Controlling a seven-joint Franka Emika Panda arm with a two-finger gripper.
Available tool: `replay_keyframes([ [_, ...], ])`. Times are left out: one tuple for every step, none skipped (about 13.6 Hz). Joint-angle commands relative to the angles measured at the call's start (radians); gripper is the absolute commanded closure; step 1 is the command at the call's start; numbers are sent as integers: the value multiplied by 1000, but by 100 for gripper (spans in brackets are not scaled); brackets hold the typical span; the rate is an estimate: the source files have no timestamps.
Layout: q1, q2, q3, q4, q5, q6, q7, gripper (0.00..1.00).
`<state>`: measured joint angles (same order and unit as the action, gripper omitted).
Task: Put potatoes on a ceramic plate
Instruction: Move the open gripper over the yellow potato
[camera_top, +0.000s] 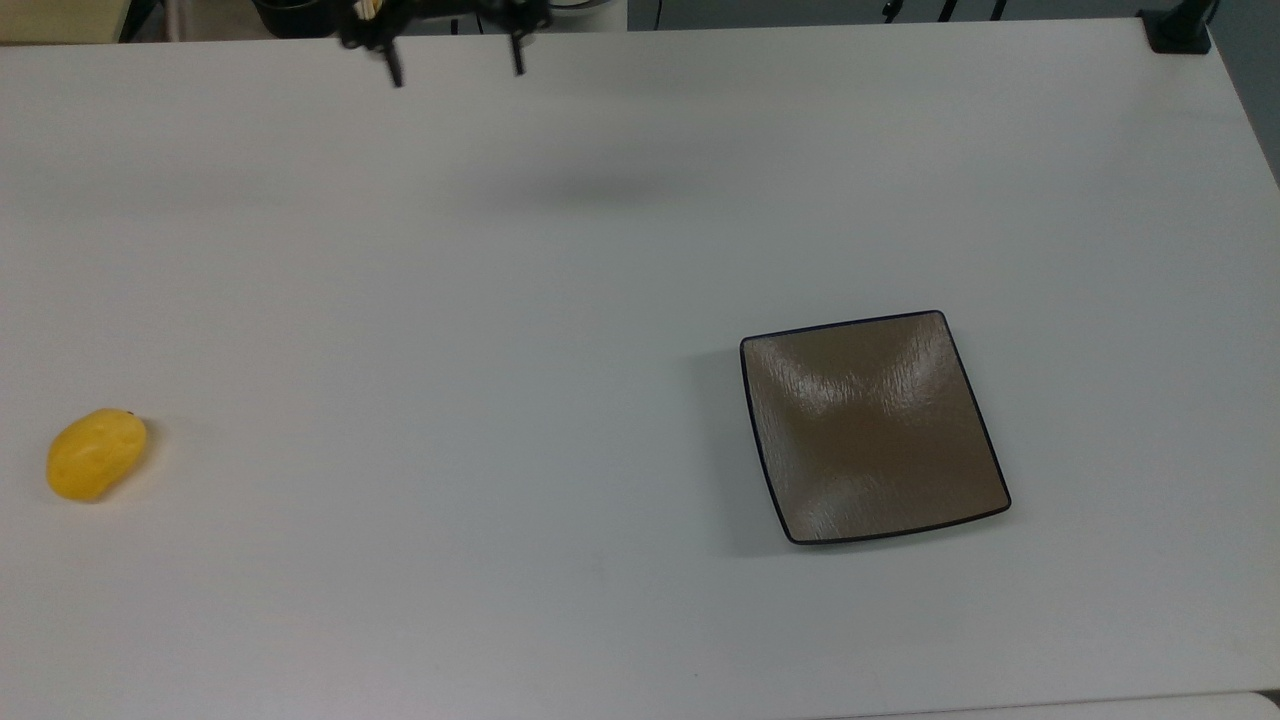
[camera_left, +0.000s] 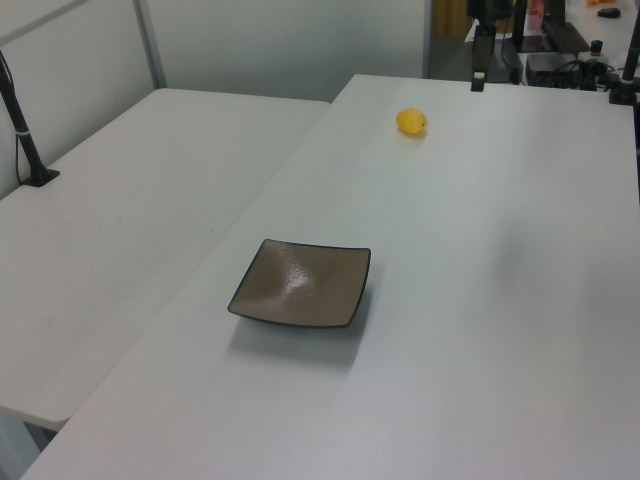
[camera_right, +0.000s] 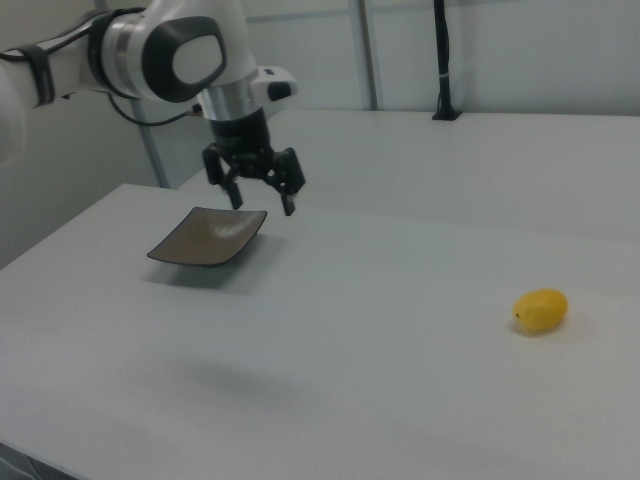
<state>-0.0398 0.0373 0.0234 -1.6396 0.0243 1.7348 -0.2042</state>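
My gripper should next grip the yellow potato by its rounded sides, to put the potato on the ceramic plate (camera_left: 302, 284).
The yellow potato (camera_top: 95, 455) lies alone on the white table near the top view's left edge; it also shows far back in the left view (camera_left: 411, 122) and at the right view's right (camera_right: 541, 310). The square brown ceramic plate (camera_top: 870, 425) sits bare right of centre in the top view, and closer in the left view (camera_left: 302, 284) and farther back in the right view (camera_right: 208, 237). My gripper (camera_top: 457, 68) hangs open and holds nothing above the table's far edge, high in the air (camera_right: 262, 200), well away from both the potato and the plate.
A black clamp (camera_top: 1180, 30) grips the table's far right corner in the top view. A second white table (camera_left: 130, 180) adjoins on the left view's left, with a black pole (camera_left: 22, 130) on it. Wide bare tabletop lies between potato and plate.
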Motion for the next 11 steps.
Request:
replay_keyframes([
  [-40,154,-57,183,-1,96,148,0],
  [-42,195,-75,225,-1,123,191,0],
  [-52,255,-98,292,-3,164,247,0],
  [-67,289,-108,322,-1,205,297,0],
  [-92,326,-109,331,-3,294,377,0],
  [-104,344,-109,331,-3,346,397,0],
  [-112,369,-109,334,-3,385,401,0],
  [-130,403,-109,336,-3,441,417,0],
  [-149,441,-111,337,-3,525,449,0],
  [-160,463,-111,337,-4,578,475,0],
  [-173,502,-111,337,-7,641,509,0],
])
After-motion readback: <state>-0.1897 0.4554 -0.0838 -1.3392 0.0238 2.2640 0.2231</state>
